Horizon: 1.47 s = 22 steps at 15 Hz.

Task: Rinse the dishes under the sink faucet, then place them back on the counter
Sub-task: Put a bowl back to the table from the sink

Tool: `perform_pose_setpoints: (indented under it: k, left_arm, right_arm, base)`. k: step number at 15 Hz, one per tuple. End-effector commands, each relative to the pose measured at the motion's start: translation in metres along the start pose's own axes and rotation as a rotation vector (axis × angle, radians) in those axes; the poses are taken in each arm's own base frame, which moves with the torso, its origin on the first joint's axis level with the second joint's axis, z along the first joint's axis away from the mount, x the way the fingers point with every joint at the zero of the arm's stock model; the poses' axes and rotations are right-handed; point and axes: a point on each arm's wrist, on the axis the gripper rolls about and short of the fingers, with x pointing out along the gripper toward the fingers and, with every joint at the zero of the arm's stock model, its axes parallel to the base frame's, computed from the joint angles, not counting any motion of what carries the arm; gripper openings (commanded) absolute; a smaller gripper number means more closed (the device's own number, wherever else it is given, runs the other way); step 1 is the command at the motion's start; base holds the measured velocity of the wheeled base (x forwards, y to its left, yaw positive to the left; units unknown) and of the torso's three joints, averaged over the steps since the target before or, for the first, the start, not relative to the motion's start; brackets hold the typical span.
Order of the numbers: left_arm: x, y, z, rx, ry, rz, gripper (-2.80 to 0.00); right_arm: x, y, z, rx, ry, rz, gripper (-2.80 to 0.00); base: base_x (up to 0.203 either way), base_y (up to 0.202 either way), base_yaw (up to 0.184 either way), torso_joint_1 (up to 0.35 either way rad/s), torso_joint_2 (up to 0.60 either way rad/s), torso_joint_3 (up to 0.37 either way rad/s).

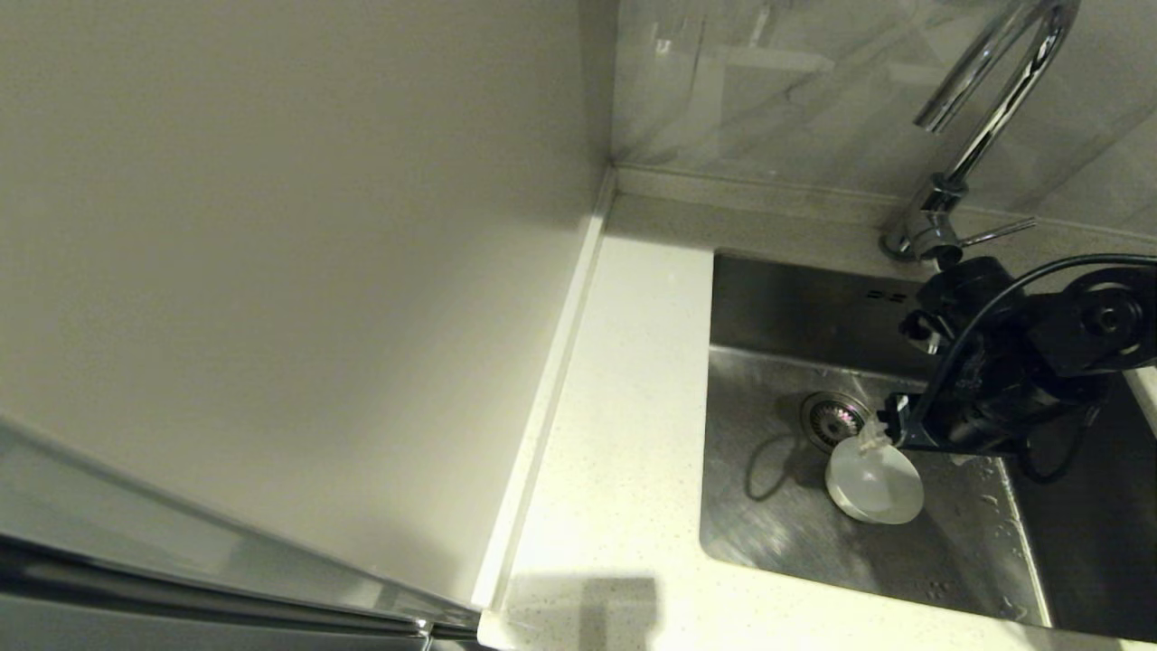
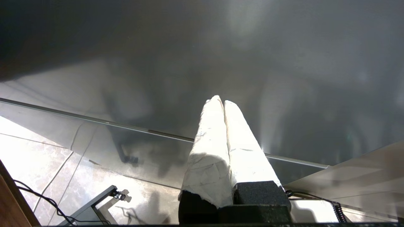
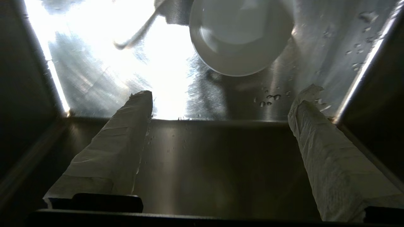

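Observation:
My right gripper is going to grab the white bowl by its thin rim (image 1: pixel 870 443) next, because its round opening (image 1: pixel 876 483) is too wide for the fingers to reach across.
One white bowl (image 1: pixel 875 484) lies in the steel sink (image 1: pixel 768 515), just in front of the round drain strainer (image 1: pixel 833 419). My right gripper (image 1: pixel 879 432) hangs low in the basin right behind it. In the right wrist view the gripper (image 3: pixel 225 94) is open, and the bowl (image 3: pixel 241 34) sits on the wet sink floor beyond the taped fingertips (image 3: pixel 142 97), not between them. The chrome faucet (image 1: pixel 985 117) arches over the back right, its lever (image 1: pixel 999 233) pointing right; no water runs. The other two bowls are out of view. My left gripper (image 2: pixel 221 101) is shut on nothing, parked away from the sink.
White speckled counter (image 1: pixel 624 434) runs along the sink's left side and front. A tall pale cabinet panel (image 1: pixel 271 271) walls off the left. Grey tiles (image 1: pixel 795 90) stand behind the faucet. Water drops (image 3: pixel 268 97) dot the sink floor near my right fingers.

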Motion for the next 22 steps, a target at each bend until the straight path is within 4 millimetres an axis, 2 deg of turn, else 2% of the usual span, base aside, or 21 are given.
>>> perform_pose_setpoints:
  k: [1,6,12,16,18,22]
  left_arm:
    - [0.0,0.0,0.0,0.001,-0.003,0.001,-2.8]
    - [0.0,0.0,0.0,-0.001,-0.003,0.0,-2.8]
    - [0.0,0.0,0.0,0.0,-0.003,0.0,-2.8]
    - [0.0,0.0,0.0,-0.001,-0.003,0.001,-2.8]
    - [0.0,0.0,0.0,0.001,-0.003,0.0,-2.8]
    - [0.0,0.0,0.0,0.0,-0.003,0.001,-2.8]
  right_arm:
    - [0.036,0.008,-0.005,-0.002,0.086,-0.025,0.0]
    - [0.073,0.017,-0.006,0.005,0.156,-0.044,0.0]
    - [0.107,0.043,0.006,-0.029,0.157,-0.033,0.0]
    - [0.135,0.047,0.009,-0.037,0.139,-0.151,0.0]
    - [0.143,0.046,0.01,-0.015,0.122,-0.211,0.0]
    - [0.15,0.048,0.013,-0.01,0.117,-0.212,0.0]
  base:
    - [0.0,0.0,0.0,0.0,0.0,0.0]
    - [0.0,0.0,0.0,0.0,0.0,0.0]
    - [0.0,0.0,0.0,0.0,0.0,0.0]
    - [0.0,0.0,0.0,0.0,0.0,0.0]
    - [0.0,0.0,0.0,0.0,0.0,0.0]
    - [0.0,0.0,0.0,0.0,0.0,0.0]
